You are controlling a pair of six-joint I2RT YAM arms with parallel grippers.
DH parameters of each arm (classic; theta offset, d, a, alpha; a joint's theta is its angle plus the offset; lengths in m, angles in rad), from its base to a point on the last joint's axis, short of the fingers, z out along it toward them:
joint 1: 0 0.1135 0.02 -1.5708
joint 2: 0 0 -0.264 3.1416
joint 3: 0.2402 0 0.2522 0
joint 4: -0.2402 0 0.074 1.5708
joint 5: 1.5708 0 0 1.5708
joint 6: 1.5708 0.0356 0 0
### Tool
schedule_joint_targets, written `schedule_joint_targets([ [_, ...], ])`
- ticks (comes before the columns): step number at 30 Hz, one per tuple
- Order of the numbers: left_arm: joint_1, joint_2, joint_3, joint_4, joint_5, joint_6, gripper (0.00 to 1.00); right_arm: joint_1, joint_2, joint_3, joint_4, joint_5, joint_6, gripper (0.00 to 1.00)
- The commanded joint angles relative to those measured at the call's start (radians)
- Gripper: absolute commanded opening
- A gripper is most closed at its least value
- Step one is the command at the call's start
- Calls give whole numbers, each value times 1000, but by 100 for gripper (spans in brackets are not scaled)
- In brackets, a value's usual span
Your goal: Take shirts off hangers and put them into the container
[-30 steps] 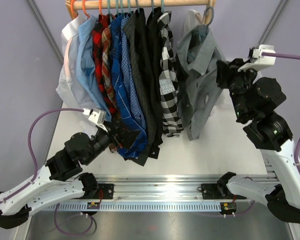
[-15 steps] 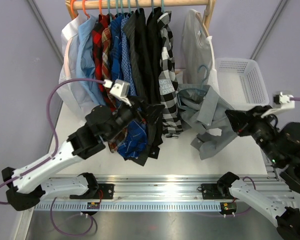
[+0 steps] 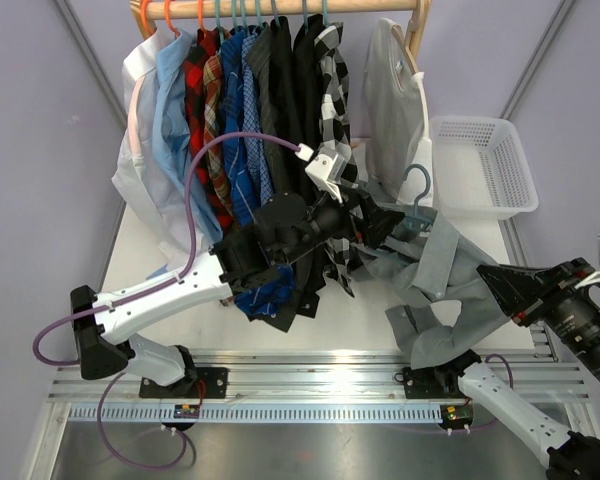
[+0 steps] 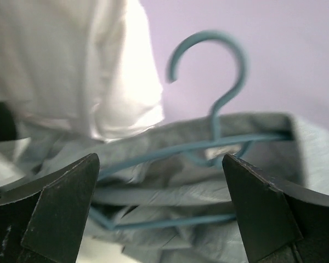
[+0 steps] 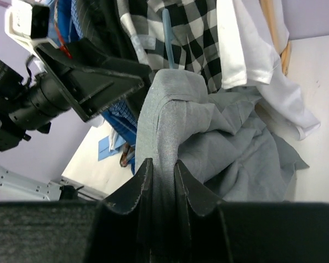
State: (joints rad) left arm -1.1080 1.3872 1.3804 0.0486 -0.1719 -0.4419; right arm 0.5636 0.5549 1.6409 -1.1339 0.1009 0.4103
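Note:
My left gripper grabs the hanger's neck below its hook (image 3: pixel 416 208) next, leaving its arms free, to slide the teal hanger out of the grey shirt (image 3: pixel 438 268).
A plain grey shirt (image 3: pixel 438 268) is off the rail and stretched over the table, with a teal hanger (image 3: pixel 417 193) still inside its collar. My right gripper (image 3: pixel 496 284) is shut on a fold of that grey shirt (image 5: pixel 230 145) at the near right. My left gripper (image 3: pixel 378 222) stands open just left of the hanger, its fingers apart on either side of the hanger (image 4: pixel 219 118) without touching it. The other shirts (image 3: pixel 250 110) hang in a row on the rail. The white lattice container (image 3: pixel 485 165) sits at the far right.
A wooden rail (image 3: pixel 280 8) crosses the back, with a white shirt (image 3: pixel 392 90) hanging at its right end next to the container. The left arm (image 3: pixel 180 290) reaches diagonally across the table in front of the hanging shirts. A metal rail (image 3: pixel 320 385) runs along the near edge.
My right gripper pulled the grey shirt down and toward the near right, uncovering the container. My left arm swung up and right to the hanger.

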Motion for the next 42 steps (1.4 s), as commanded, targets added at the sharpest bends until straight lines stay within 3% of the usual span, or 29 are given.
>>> schedule_joint_targets([
  [1, -33, -2, 98, 115, -27, 19, 99, -40, 0, 59, -9, -144, -7, 0],
  [10, -94, 88, 206, 74, -14, -17, 99, -103, -4, 126, -40, -228, -36, 0],
  [16, -170, 133, 221, 36, -115, -7, 99, -106, -7, 129, -12, -242, -31, 0],
  [29, -227, 138, 192, 16, -235, -73, 97, -110, -18, 129, 26, -193, -34, 0],
  [32, -227, 153, 198, 16, -232, -75, 69, -110, -24, 131, 46, -193, -36, 0],
  [34, -227, 164, 210, 5, -239, -73, 45, -111, -24, 126, 51, -204, -34, 0],
  [36, -227, 171, 212, 7, -238, -75, 32, -110, -27, 120, 56, -202, -34, 0],
  [37, -227, 171, 213, 11, -236, -77, 21, -111, -29, 117, 57, -199, -34, 0],
  [42, -227, 177, 213, 22, -230, -89, 11, -110, -33, 94, 75, -210, -34, 0],
])
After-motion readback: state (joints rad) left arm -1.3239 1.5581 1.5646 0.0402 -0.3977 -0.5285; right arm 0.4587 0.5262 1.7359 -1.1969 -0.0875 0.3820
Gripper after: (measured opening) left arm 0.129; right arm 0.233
